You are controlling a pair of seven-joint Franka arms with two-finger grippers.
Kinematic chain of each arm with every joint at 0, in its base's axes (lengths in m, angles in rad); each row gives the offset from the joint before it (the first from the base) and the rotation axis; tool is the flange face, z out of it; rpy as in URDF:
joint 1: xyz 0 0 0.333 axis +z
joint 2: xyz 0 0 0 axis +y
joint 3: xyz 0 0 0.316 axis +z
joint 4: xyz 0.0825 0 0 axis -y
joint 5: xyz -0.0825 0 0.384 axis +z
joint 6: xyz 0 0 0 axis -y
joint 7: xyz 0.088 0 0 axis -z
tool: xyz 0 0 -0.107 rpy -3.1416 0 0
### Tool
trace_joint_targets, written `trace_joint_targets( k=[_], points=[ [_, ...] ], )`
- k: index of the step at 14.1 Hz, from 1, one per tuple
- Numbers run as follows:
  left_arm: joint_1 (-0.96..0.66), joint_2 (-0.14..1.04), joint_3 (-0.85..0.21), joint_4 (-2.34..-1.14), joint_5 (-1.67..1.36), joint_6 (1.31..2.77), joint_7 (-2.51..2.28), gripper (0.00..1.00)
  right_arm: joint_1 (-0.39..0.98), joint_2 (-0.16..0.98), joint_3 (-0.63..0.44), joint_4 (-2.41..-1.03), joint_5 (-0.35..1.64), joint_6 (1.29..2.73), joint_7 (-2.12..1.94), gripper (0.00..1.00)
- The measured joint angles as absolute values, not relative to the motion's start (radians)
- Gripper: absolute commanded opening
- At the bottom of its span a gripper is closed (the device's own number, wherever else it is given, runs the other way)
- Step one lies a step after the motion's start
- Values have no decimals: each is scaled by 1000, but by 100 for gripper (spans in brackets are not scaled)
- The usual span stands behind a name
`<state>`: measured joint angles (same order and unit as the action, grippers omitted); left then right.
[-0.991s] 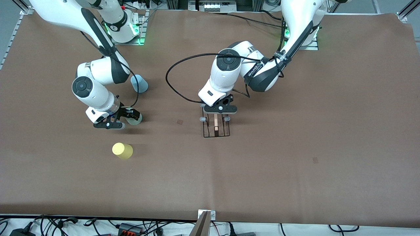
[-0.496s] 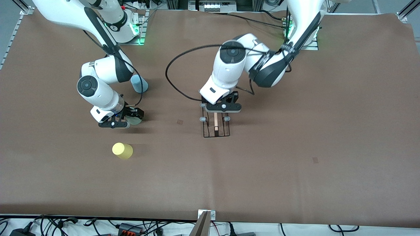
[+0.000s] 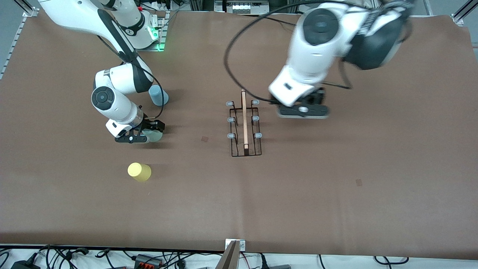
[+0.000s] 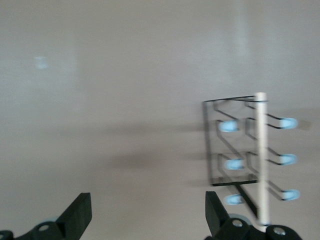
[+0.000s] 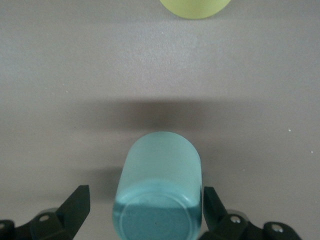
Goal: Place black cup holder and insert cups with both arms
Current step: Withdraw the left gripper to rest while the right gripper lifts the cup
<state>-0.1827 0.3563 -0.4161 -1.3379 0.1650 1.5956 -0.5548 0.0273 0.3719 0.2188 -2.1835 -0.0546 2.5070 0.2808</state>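
Note:
The fingers of the right gripper reach on either side of the pale grey-green cup (image 3: 154,135), so the right gripper should close. Closing now would hold it.
The black cup holder (image 3: 244,127) stands on the table's middle, wooden rod on top and grey-tipped pegs on both sides; it also shows in the left wrist view (image 4: 250,150). My left gripper (image 3: 302,110) is open and empty, up in the air over bare table beside the holder, toward the left arm's end (image 4: 147,220). My right gripper (image 3: 146,133) is open, low at the table, with a finger on each side of the pale grey-green cup (image 3: 154,135), which shows between the fingers in the right wrist view (image 5: 159,190). The light blue cup (image 3: 158,95) and the yellow cup (image 3: 139,172) stand apart.
The brown table cover (image 3: 336,179) is bare toward the front camera and the left arm's end. The yellow cup's edge shows in the right wrist view (image 5: 195,7). The right arm's black cable (image 3: 157,108) hangs close to the light blue cup.
My left gripper has let go of the holder's rod, risen and swung away toward the left arm's end. The holder stays put. My right gripper has shifted slightly around the grey-green cup.

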Motion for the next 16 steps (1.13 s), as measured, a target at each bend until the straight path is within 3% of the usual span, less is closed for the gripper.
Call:
trace_joint_targets(
  k=[2,5,6,7,9,12,16],
  points=[
    [-99,357,-415,-1319,165,1542,-431,100,27,372,219,-2190,-55,2507,281,97],
    [37,359,-414,-1315,165,1529,-237,100,26,372,219,-2193,-55,2507,282,41],
    [80,359,-414,-1312,165,1528,-172,100,26,372,219,-2193,-55,2507,282,24],
    [119,359,-414,-1310,165,1527,-114,100,26,372,219,-2193,-55,2507,282,14],
    [191,357,-415,-1303,165,1526,-13,100,25,366,219,-2191,-55,2507,282,6],
    [261,348,-416,-1298,160,1494,59,100,25,348,219,-2176,-57,2500,281,4],
    [276,347,-417,-1298,144,1337,70,100,35,273,253,-2029,-58,2256,331,4]
  ],
)
